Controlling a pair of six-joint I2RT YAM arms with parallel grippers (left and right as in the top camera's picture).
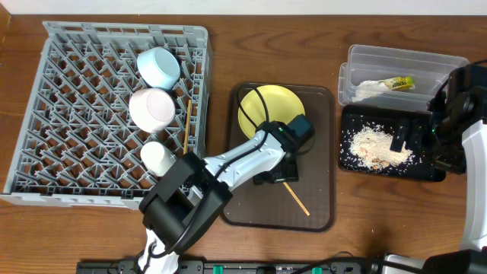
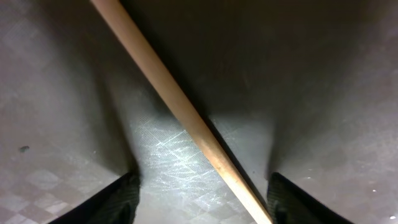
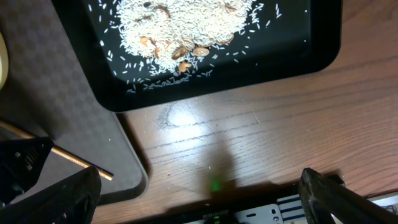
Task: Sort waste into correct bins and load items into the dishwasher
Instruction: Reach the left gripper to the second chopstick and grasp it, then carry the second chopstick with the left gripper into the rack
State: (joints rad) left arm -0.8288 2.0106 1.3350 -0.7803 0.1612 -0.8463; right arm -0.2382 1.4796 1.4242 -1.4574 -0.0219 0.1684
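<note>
The wooden chopstick lies diagonally between the low fingers of the robot's left gripper, so the left gripper should close. Closing now would hold the chopstick.
My left gripper (image 1: 278, 176) is open and low over the brown serving tray (image 1: 319, 217). Its fingers (image 2: 202, 202) straddle a wooden chopstick (image 2: 180, 106), which lies diagonally on the tray (image 1: 297, 199). The yellow plate (image 1: 270, 106) sits at the tray's far end. The grey dish rack (image 1: 68, 114) holds the light blue bowl (image 1: 157, 66), the pinkish bowl (image 1: 151, 106), the white cup (image 1: 157, 156) and a second chopstick (image 1: 186, 125). My right gripper (image 1: 421, 146) is open and empty (image 3: 199, 193), held above the black tray (image 1: 358, 164), which holds rice crumbs (image 3: 186, 25).
The clear tub (image 1: 358, 57) at the back right holds the green-and-yellow wrapper (image 1: 399, 82) and the white scrap (image 1: 371, 90). The brown tray's corner (image 3: 74, 124) and the chopstick's end (image 3: 68, 158) show in the right wrist view. Bare wood lies between the trays.
</note>
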